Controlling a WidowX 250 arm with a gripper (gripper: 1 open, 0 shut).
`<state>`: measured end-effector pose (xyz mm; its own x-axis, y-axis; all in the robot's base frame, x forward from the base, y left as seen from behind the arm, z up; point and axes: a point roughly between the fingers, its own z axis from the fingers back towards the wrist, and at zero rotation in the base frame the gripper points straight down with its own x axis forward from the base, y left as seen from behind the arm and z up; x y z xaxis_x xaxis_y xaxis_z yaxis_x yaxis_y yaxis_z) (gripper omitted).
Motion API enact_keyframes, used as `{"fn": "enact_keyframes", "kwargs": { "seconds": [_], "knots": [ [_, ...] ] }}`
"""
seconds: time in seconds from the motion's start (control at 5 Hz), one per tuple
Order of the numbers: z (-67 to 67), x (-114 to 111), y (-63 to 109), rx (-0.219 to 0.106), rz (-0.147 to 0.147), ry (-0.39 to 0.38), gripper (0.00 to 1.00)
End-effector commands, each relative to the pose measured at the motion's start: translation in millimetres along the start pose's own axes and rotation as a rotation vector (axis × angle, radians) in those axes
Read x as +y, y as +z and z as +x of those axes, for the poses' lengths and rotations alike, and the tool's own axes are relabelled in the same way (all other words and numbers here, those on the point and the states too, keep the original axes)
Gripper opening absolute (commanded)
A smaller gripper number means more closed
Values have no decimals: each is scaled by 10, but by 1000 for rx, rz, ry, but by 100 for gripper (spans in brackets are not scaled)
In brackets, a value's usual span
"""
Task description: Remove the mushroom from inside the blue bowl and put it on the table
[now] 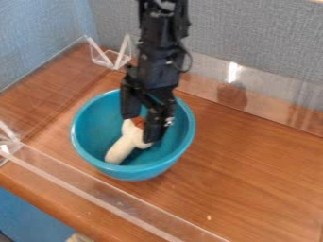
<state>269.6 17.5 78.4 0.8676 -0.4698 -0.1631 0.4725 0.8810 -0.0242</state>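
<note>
My fingers are still high by the mushroom's reddish-brown cap (pixel 138 123), short of the bottom of the blue bowl (pixel 101 151). It is too early to close on the mushroom, so my gripper lowers first.
The blue bowl (pixel 101 151) sits on the wooden table (pixel 240 180), left of centre. Inside it lies the mushroom (pixel 125 144), its cream stem pointing toward the front left and its reddish-brown cap partly hidden behind the fingers. My gripper (pixel 144 125) points straight down into the bowl, open, with its black fingers (pixel 130 106) on either side of the cap. Whether the fingers touch the mushroom I cannot tell.
A low clear acrylic wall (pixel 76 184) runs around the table edges, close in front of the bowl and behind the arm. Bare wood lies to the right of the bowl. A grey-blue panel stands at the back.
</note>
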Motion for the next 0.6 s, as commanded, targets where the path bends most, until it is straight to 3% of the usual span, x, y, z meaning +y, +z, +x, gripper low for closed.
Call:
{"fn": "enact_keyframes", "kwargs": {
  "seconds": [0.0, 0.4],
  "knots": [
    [-26, 110, -5, -31, 16, 33, 100],
    [37, 110, -97, -17, 1, 75, 100]
  ]
}}
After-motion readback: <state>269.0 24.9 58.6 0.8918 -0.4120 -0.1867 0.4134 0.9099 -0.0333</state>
